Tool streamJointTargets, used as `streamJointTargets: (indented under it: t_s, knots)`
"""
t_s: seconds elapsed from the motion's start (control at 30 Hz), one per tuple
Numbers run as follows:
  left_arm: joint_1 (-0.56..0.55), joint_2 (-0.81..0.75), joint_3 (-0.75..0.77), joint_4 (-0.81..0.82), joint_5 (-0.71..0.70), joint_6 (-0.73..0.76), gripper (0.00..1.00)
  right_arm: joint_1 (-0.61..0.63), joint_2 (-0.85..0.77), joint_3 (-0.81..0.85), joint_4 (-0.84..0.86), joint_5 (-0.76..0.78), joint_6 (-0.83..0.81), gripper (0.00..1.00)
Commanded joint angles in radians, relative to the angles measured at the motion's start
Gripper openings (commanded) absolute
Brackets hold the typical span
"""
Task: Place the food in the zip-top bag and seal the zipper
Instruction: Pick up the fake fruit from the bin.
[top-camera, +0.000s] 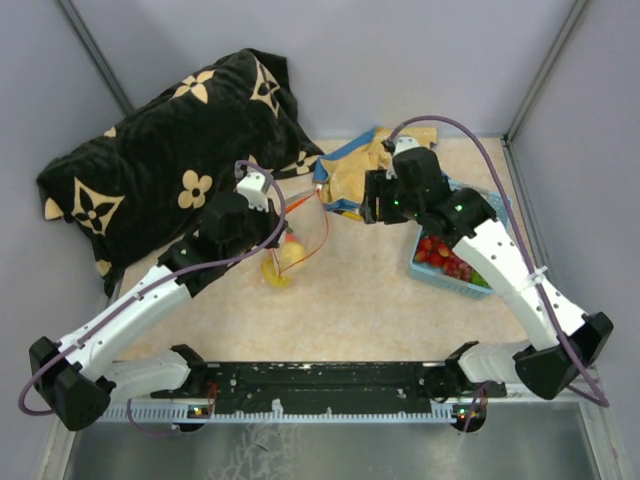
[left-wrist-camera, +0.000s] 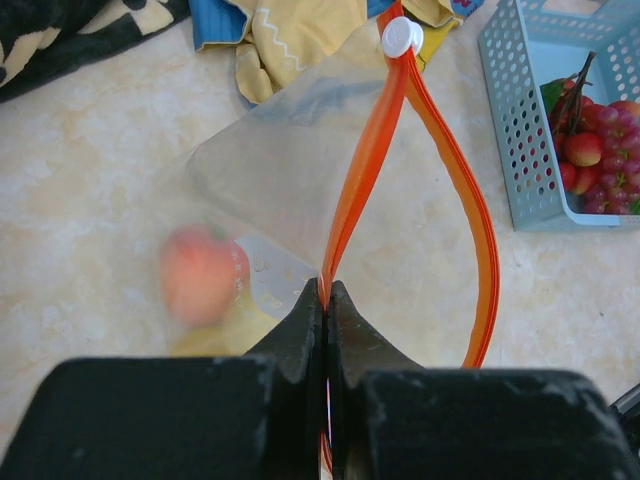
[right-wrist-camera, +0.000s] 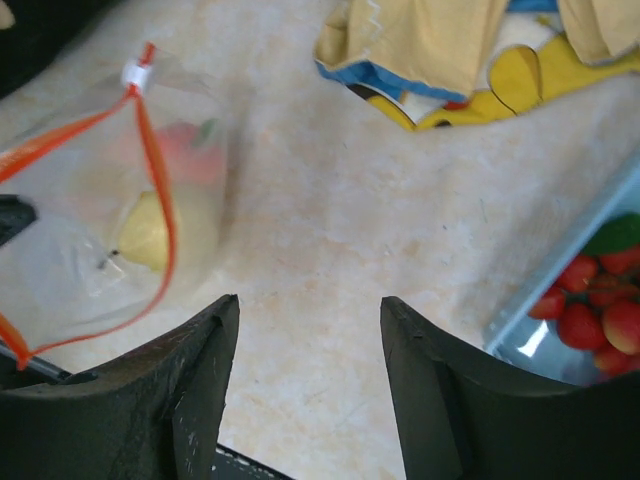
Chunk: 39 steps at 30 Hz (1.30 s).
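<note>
My right gripper grabs the red grapes in the light-blue basket (left-wrist-camera: 510, 120) near one end of the grapes next, so they hang for bagging.
The clear zip-top bag (top-camera: 305, 235) hangs open over the middle of the table. My left gripper (left-wrist-camera: 328, 290) is shut on the middle of one side of its red-orange zipper (left-wrist-camera: 365, 170); the two strips come together at the white tip (left-wrist-camera: 401, 37). An orange fruit (left-wrist-camera: 200, 272) and a yellow lemon (right-wrist-camera: 145, 232) lie inside the bag (right-wrist-camera: 70, 250). My right gripper (right-wrist-camera: 310, 305) is open and empty above bare table, between the bag and the basket. More food (top-camera: 445, 258), red berries and grapes, lies in the light-blue basket (left-wrist-camera: 510, 120).
A yellow-and-blue cloth (top-camera: 355, 170) lies behind the bag. A large black patterned pillow (top-camera: 170, 150) fills the back left. The basket (top-camera: 440, 282) sits at the right under my right arm. Grey walls close in the table.
</note>
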Motion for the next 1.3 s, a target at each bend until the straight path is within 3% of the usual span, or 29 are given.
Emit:
streamJointTargets:
  t_s: [0.0,0.13,0.5,0.73,1.27]
  knots:
    - [0.005,-0.004,0.032,0.0,-0.013,0.023,0.0,-0.068,-0.079,-0.076,-0.094,0.068,-0.025,0.6]
    - [0.005,-0.015,0.024,-0.006,-0.029,0.031,0.0,-0.143,-0.143,-0.204,-0.095,0.168,-0.038,0.63]
    - [0.006,-0.034,0.011,-0.007,-0.03,0.06,0.0,-0.375,-0.281,-0.533,0.083,0.224,-0.02,0.63]
    - [0.006,-0.043,-0.005,0.003,-0.023,0.07,0.0,-0.503,-0.269,-0.597,0.193,0.178,-0.04,0.64]
    - [0.005,-0.038,-0.015,0.008,-0.013,0.075,0.0,-0.686,-0.082,-0.687,0.507,0.041,-0.135,0.58]
